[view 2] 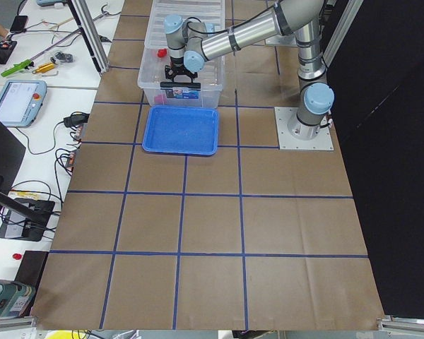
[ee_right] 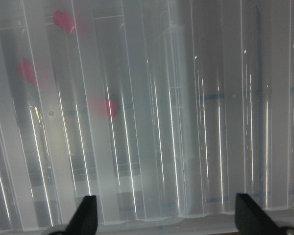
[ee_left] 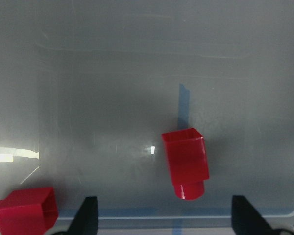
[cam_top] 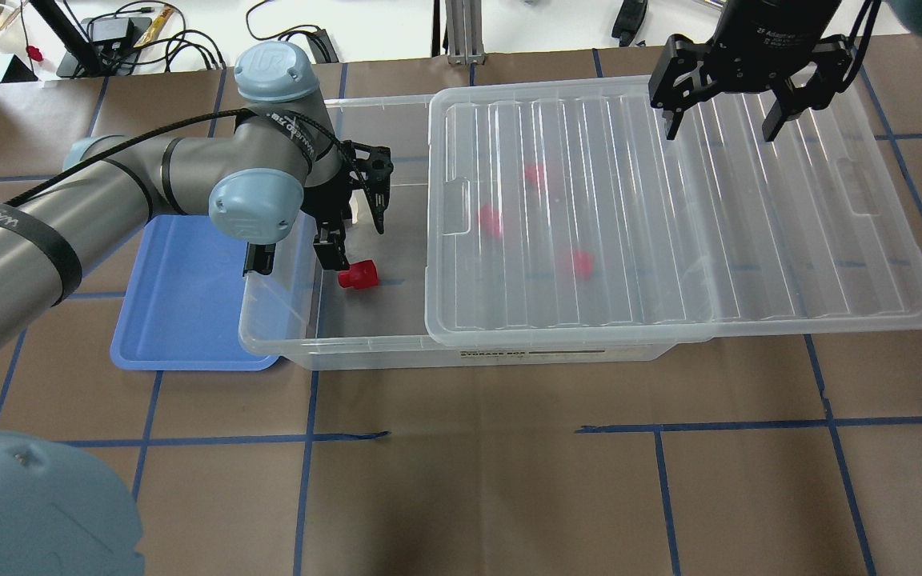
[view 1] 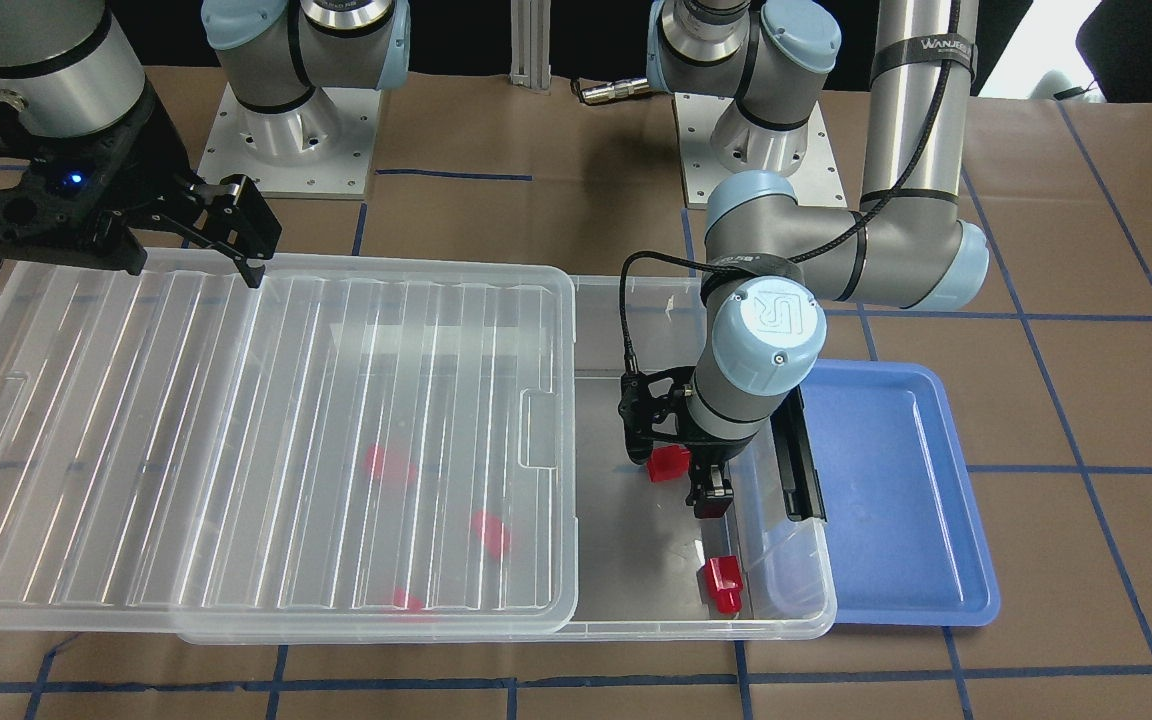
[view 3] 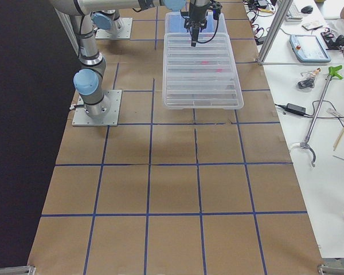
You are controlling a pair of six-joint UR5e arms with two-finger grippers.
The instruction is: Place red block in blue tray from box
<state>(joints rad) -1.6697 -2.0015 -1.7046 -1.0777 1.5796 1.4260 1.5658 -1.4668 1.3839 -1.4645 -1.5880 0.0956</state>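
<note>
The left gripper grabs the red block by the flat sides of its square body next, since one end narrows to a short round stub.
The clear box lies open at its left end, with its ribbed lid slid to the right. My left gripper is open inside the open end, just above a red block. That block lies on the floor between the fingertips in the left wrist view. A second red block lies nearby and also shows in the left wrist view. Three more red blocks show blurred under the lid. The blue tray stands against the box's left end and holds nothing. My right gripper is open above the lid.
A black latch bar sits on the box's short wall beside the tray. The left arm's wrist hangs over the tray's edge. Brown paper with blue tape lines covers the table.
</note>
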